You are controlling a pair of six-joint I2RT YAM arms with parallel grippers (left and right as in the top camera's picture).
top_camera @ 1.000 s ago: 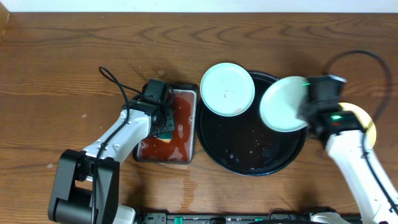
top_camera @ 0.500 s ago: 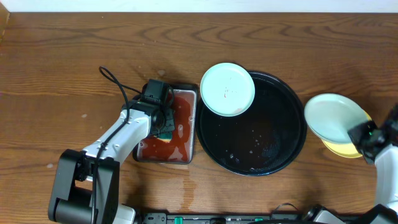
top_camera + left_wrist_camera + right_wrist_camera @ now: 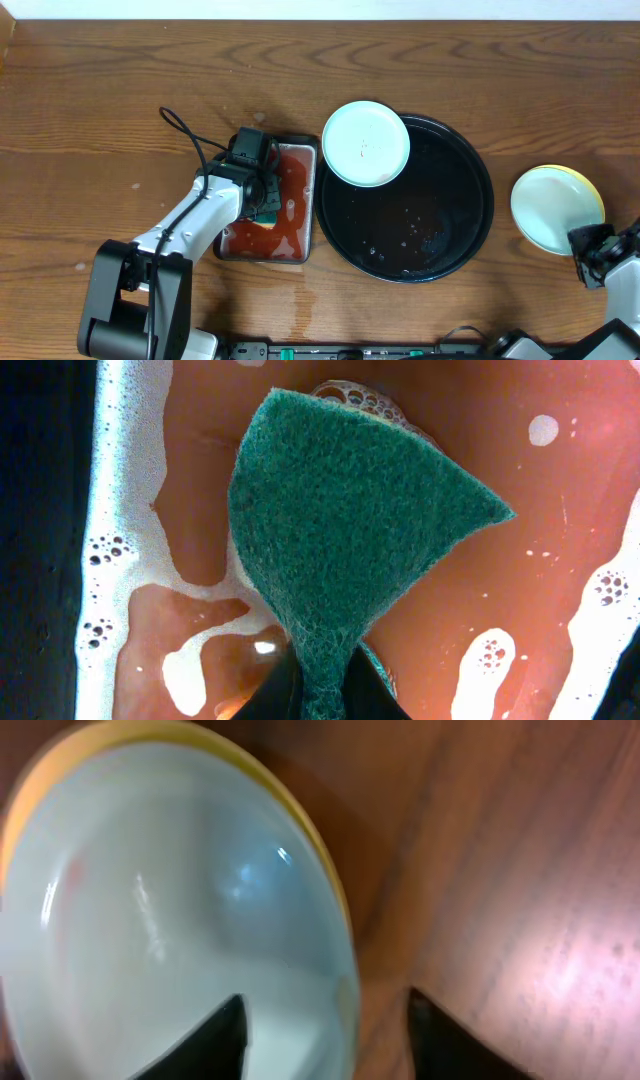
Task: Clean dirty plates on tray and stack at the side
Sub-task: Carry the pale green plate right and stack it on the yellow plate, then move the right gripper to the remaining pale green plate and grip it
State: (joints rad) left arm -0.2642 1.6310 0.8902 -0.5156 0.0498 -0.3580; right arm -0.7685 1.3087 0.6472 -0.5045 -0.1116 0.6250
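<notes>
My right gripper grabs the red-specked pale plate by its rim on the side facing the stack next, so its top side stays open for sponge cleaning.
The round black tray holds one pale plate with faint red specks, lying over its upper-left rim. To the right of the tray, on the wood, a second pale plate rests on the yellow plate. My right gripper is at that stack's near edge. In the right wrist view it is open, one finger over the pale plate and the other over the table, with the yellow rim showing beyond. My left gripper is shut on a green sponge in red liquid.
A small rectangular black tray of foamy red liquid stands just left of the round tray, with my left arm reaching into it. A black cable loops behind that arm. Wet spots mark the round tray's floor.
My right gripper carried the pale plate from the tray's right edge out to the right, set it on the yellow plate and opened. The left arm has not moved.
</notes>
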